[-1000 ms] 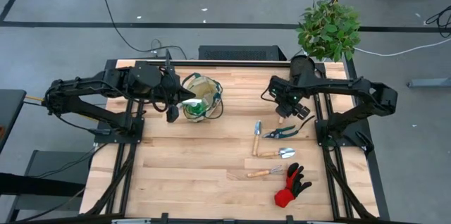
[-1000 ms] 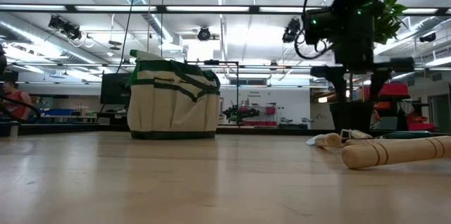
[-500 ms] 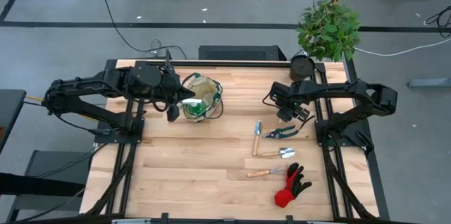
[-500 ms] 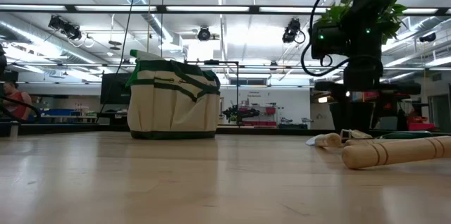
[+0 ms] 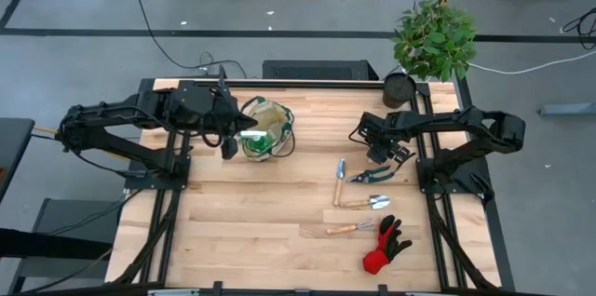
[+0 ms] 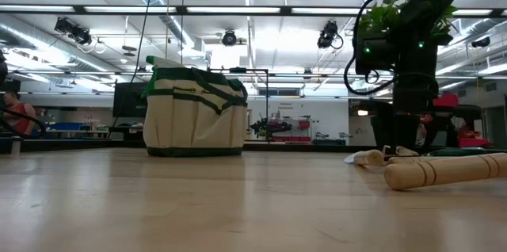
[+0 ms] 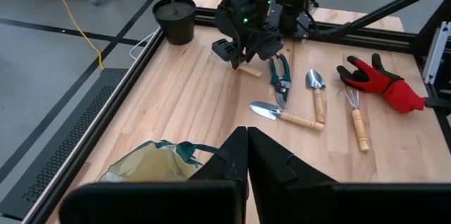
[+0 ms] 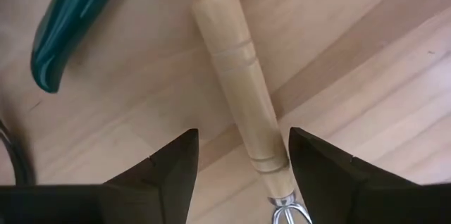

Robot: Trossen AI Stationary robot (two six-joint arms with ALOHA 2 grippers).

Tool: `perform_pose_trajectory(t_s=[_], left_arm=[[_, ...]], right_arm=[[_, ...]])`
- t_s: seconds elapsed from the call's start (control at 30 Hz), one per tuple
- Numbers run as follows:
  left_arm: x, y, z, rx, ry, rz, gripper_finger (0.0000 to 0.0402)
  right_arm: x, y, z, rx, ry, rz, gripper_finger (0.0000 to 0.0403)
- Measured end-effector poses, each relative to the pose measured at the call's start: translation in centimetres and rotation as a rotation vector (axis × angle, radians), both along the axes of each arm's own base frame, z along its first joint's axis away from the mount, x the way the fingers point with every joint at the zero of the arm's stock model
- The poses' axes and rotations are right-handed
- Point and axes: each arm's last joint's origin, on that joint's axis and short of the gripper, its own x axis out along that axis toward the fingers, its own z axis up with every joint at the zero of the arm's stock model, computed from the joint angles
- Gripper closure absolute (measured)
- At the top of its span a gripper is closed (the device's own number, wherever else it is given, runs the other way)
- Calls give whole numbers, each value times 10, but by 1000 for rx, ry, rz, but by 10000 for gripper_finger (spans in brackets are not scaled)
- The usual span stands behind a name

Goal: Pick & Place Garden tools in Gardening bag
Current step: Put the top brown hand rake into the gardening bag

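Note:
The wooden handle [image 8: 262,132] has my right gripper's fingers reaching down on either side of it, so I should close now and they would hold the handle.
My right gripper [image 5: 378,154] is open and points down over a wooden-handled tool [image 8: 243,104] lying flat on the table. Its fingers stand on either side of the handle without touching it. Green-handled pruning shears [image 5: 372,175] lie just beside it. Two wooden-handled trowels [image 5: 338,182] [image 5: 368,203], a small hand fork [image 5: 349,228] and a red-and-black glove [image 5: 384,245] lie nearer the front edge. The tan gardening bag [image 5: 265,128] stands upright at the far left with a green spray bottle [image 6: 162,62] sticking out. My left gripper [image 5: 228,150] is shut and empty beside the bag.
A dark plant pot [image 5: 399,87] stands at the table's far right corner, close behind my right arm, and a leafy plant [image 5: 433,35] rises beyond it. Bare wood [image 5: 242,212] lies across the middle and near left of the table.
My right gripper has moved toward the table's near edge and down, closing in on the wooden-handled tool beside the shears. The tools and the bag have stayed where they were.

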Motion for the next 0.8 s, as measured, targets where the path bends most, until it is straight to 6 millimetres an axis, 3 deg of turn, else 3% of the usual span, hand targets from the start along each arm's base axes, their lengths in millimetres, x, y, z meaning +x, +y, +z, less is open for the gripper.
perform_pose_trajectory(t_s=[0.2, 0.8], left_arm=[[0, 0, 0, 0, 0, 0, 385], [0, 0, 0, 2, 1, -1, 385]], right_arm=[[0, 0, 0, -1, -1, 8, 195], [0, 0, 0, -1, 0, 8, 317]])
